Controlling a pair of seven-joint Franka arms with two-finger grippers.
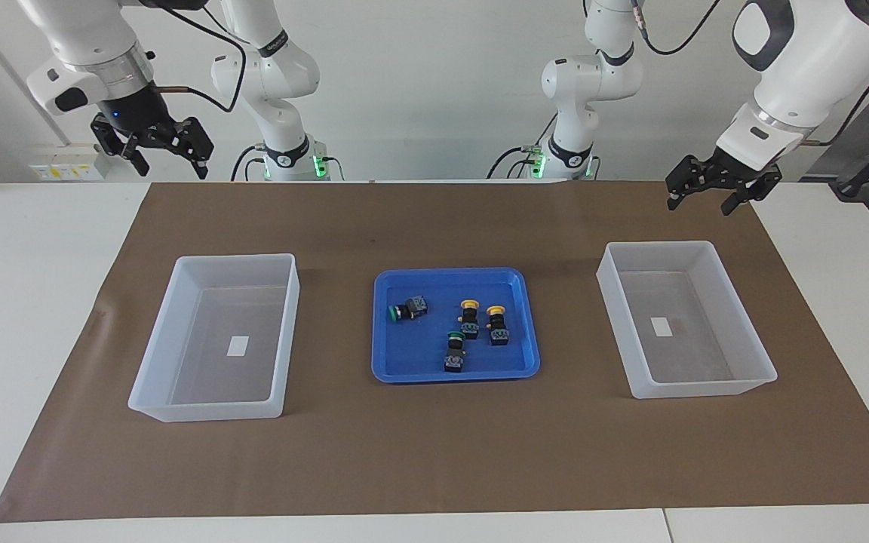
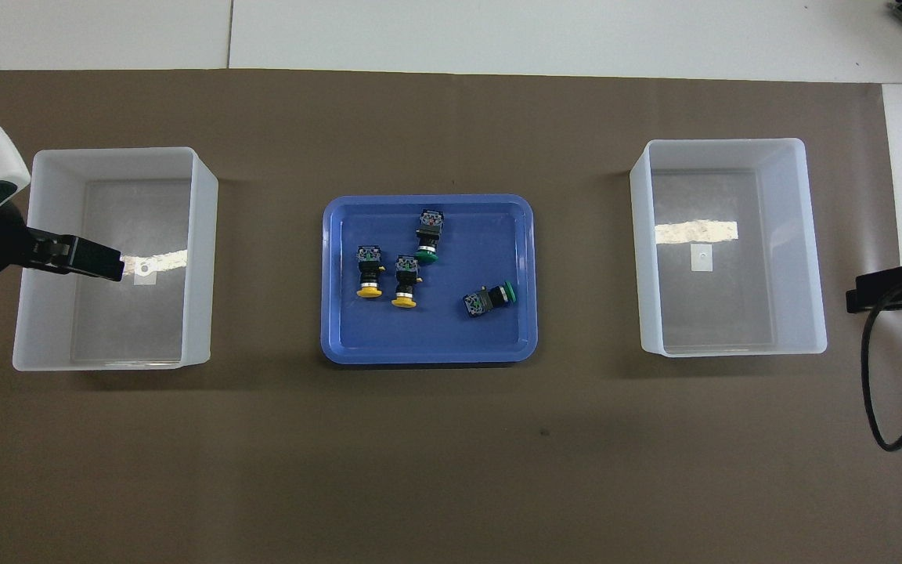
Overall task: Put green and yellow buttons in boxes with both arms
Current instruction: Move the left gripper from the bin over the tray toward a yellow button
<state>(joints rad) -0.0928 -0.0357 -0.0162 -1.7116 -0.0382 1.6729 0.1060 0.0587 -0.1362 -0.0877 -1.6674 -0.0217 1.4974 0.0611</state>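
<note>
I need to put the yellow button in its box, so I need to grab it next with my left gripper by its black body (image 2: 369, 263).
Two green buttons (image 1: 404, 310) (image 1: 455, 351) and two yellow buttons (image 1: 469, 317) (image 1: 496, 323) lie in a shallow blue tray (image 1: 449, 375) at mid-table. In the overhead view the greens (image 2: 427, 235) (image 2: 490, 299) and the yellows (image 2: 369, 276) (image 2: 404, 283) show in that tray (image 2: 427, 356). One box (image 1: 695, 388) (image 2: 200, 258) stands toward the left arm's end, the other (image 1: 208, 409) (image 2: 639, 243) toward the right arm's end; both hold only a label. My left gripper (image 1: 700, 202) (image 2: 79, 257) hangs open and empty, high by its box. My right gripper (image 1: 169, 162) (image 2: 885, 290) hangs open and empty, high up.
A brown mat (image 1: 434, 452) covers the white table under the tray and both boxes. Black cables hang from both arms. The arm bases stand at the robots' edge of the table.
</note>
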